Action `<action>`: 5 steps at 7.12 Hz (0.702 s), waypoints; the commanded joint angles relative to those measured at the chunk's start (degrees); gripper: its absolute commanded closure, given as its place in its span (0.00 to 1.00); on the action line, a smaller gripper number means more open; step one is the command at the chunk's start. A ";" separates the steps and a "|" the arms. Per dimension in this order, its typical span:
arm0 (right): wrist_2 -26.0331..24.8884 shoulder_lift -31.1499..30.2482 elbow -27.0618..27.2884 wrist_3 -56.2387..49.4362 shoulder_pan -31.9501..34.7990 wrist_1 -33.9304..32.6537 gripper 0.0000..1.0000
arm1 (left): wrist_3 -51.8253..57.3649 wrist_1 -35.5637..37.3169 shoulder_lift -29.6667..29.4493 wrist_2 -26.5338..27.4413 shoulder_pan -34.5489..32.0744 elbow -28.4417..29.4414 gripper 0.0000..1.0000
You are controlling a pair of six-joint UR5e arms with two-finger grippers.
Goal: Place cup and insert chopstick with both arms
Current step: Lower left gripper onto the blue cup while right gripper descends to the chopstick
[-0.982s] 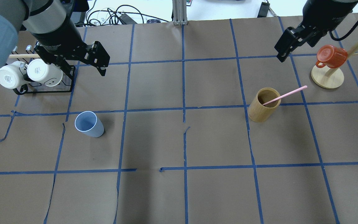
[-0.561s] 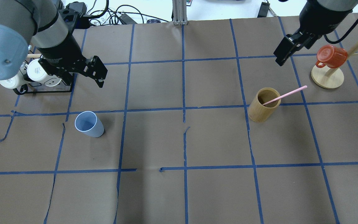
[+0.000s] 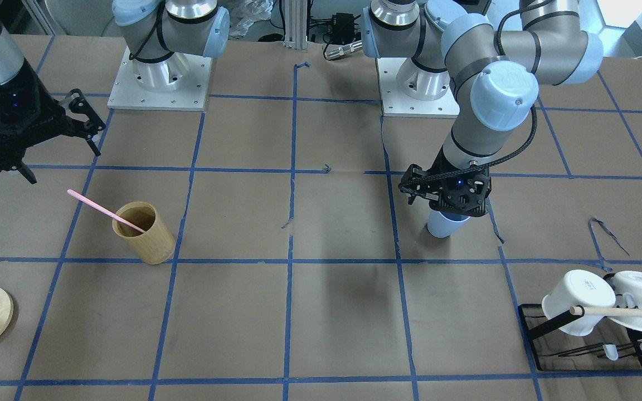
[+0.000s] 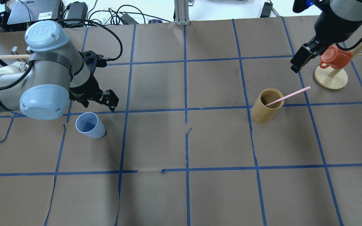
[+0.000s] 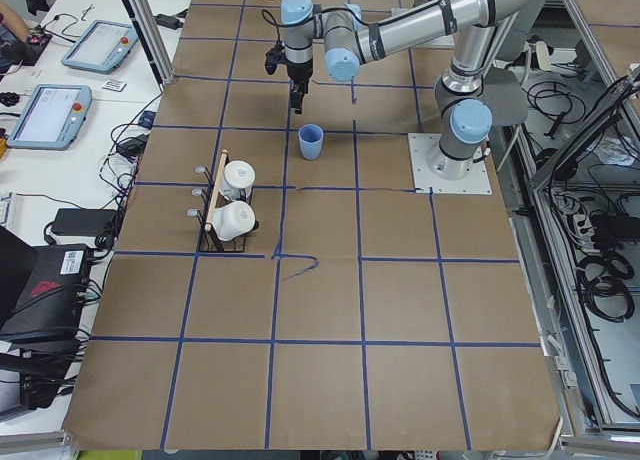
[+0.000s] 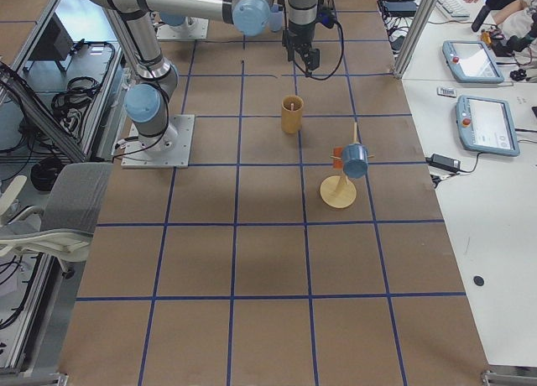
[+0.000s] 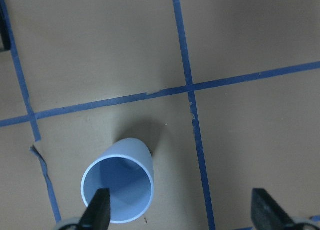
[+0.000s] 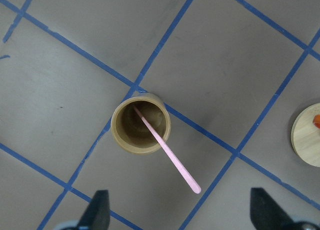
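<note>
Next, my right gripper grips the chopstick by its upper part above the rim (image 3: 91, 204) (image 8: 182, 168), since the bamboo holder surrounds the chopstick's lower part.
The light-blue cup (image 4: 90, 125) stands upright on the left of the table; it also shows in the front view (image 3: 442, 226) and the left wrist view (image 7: 117, 187). My left gripper (image 4: 102, 99) is open and empty, just above and beyond the cup, with one fingertip (image 7: 98, 210) over its rim. The pale-pink chopstick (image 4: 289, 95) leans in the tan bamboo holder (image 4: 264, 110), its end sticking out to the right. My right gripper (image 4: 299, 60) is open and empty, high above and beyond the holder. The right wrist view looks down on the chopstick (image 8: 170, 152) and the holder (image 8: 140, 122).
A black rack with white mugs (image 3: 594, 306) and a beige wooden rod (image 3: 627, 312) stands at the far left, behind my left arm. A red mug (image 4: 335, 57) hangs on a wooden stand (image 4: 331, 79) beside my right gripper. Blue tape lines grid the brown table cover.
My left arm has swung from beside the mug rack toward me, and its gripper now hangs over the cup. My right gripper has shifted right, toward the red mug. Cup and chopstick have not moved.
</note>
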 commanded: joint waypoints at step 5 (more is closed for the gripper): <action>1.78 -2.35 15.87 -14.26 -3.04 -19.61 0.03 | -0.76 0.33 -2.77 1.83 3.71 -5.18 1.00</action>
